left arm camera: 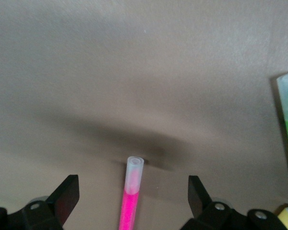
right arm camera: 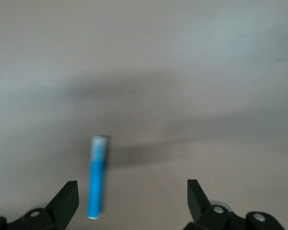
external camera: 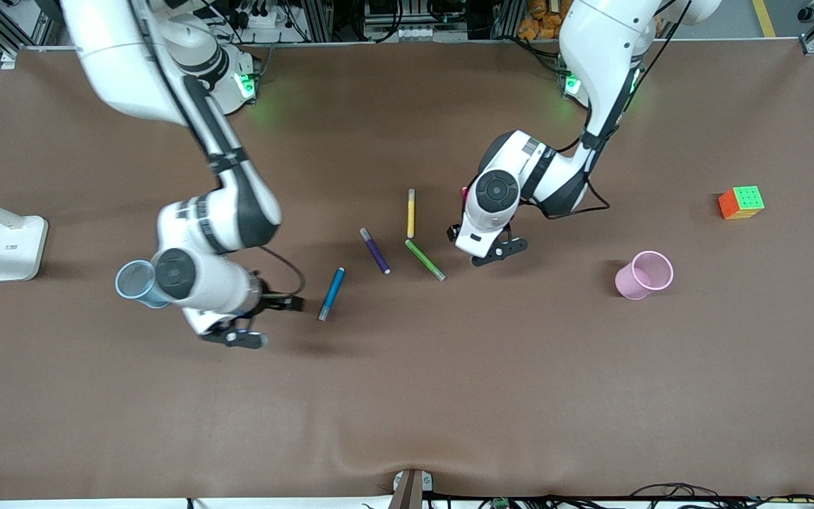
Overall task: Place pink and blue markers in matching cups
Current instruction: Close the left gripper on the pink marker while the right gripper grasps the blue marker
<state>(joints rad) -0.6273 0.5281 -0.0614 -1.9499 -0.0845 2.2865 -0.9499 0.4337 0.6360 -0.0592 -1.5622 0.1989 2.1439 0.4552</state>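
The pink marker needs to go in the pink cup. My left gripper should next pick up the marker by its clear end [left arm camera: 134,175].
The blue marker [external camera: 331,293] lies on the brown table. My right gripper [external camera: 281,322] is open and raised beside it, toward the right arm's end. In the right wrist view the blue marker [right arm camera: 97,184] lies between the open fingers [right arm camera: 67,199], close to one of them. The pale blue cup [external camera: 136,282] stands partly hidden by the right wrist. My left gripper [external camera: 481,249] is open and low over the pink marker [external camera: 464,193], which is mostly hidden in the front view. In the left wrist view the pink marker [left arm camera: 131,191] lies midway between the open fingers [left arm camera: 198,194]. The pink cup [external camera: 644,276] stands toward the left arm's end.
A yellow pen [external camera: 411,212], a dark purple pen [external camera: 374,250] and a lime-green pen [external camera: 425,259] lie between the two grippers. A colour cube [external camera: 740,202] sits toward the left arm's end. A white lamp base [external camera: 15,247] stands at the right arm's end.
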